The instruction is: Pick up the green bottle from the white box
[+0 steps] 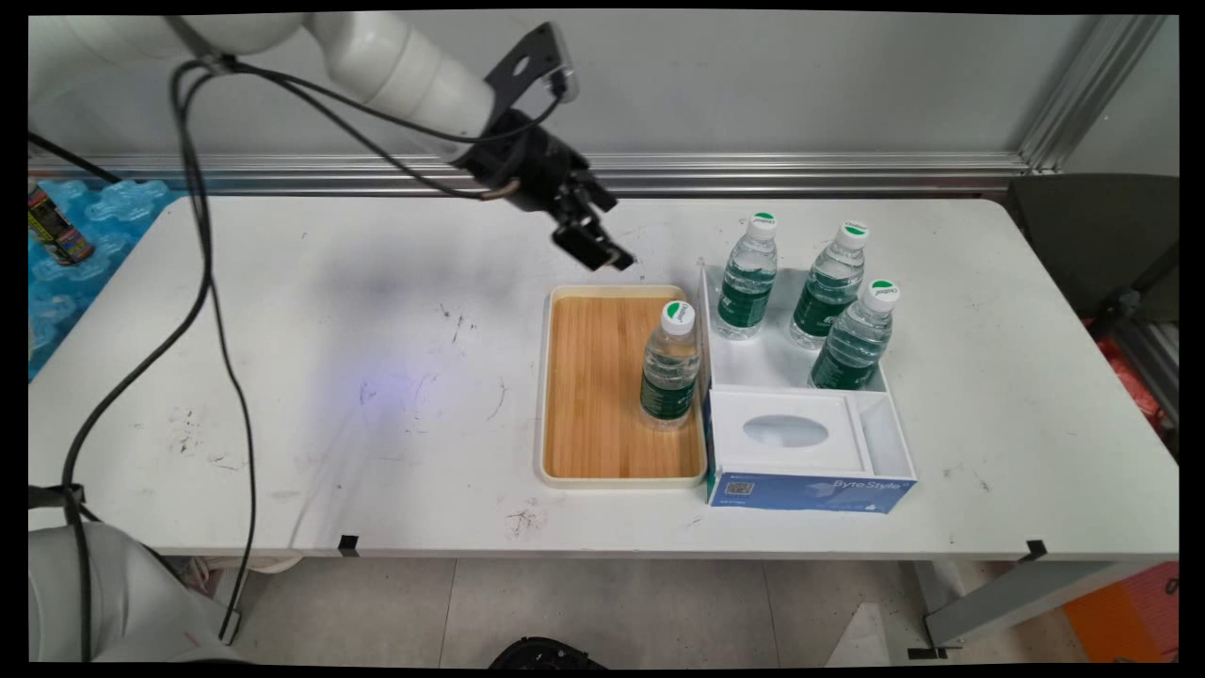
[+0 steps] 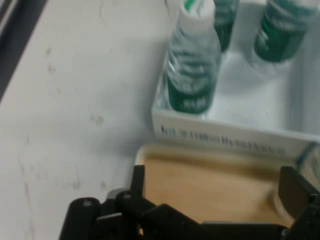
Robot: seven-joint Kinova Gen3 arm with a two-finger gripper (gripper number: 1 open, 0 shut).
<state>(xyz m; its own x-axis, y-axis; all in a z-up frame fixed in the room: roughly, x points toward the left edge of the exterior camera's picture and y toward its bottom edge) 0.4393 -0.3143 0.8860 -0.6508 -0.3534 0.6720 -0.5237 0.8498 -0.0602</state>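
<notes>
The water bottle is in the white box. My gripper should next grab the bottle by its clear upper body (image 1: 751, 261) to move it onto the bamboo tray (image 1: 593, 377).
My gripper (image 1: 595, 243) hangs open and empty above the far edge of a bamboo tray (image 1: 593, 377) with a white rim. One water bottle (image 1: 670, 367) with a green label stands upright on the tray's right side, below and right of the gripper. To the right of the tray is a white box (image 1: 892, 428) with a blue front, holding three upright bottles (image 1: 748, 278) (image 1: 830, 287) (image 1: 855, 337). In the hand view the fingers (image 2: 137, 181) stand wide apart over the tray (image 2: 210, 185), with the box wall (image 2: 225, 136) and a boxed bottle (image 2: 192, 75) beyond.
A blue shrink-wrapped pack (image 1: 89, 235) with a can (image 1: 55, 226) on it lies off the table's left end. A dark chair (image 1: 1101, 245) stands at the right. A metal rail (image 1: 800, 169) runs along the wall behind. Black cables (image 1: 202, 282) hang over the table's left part.
</notes>
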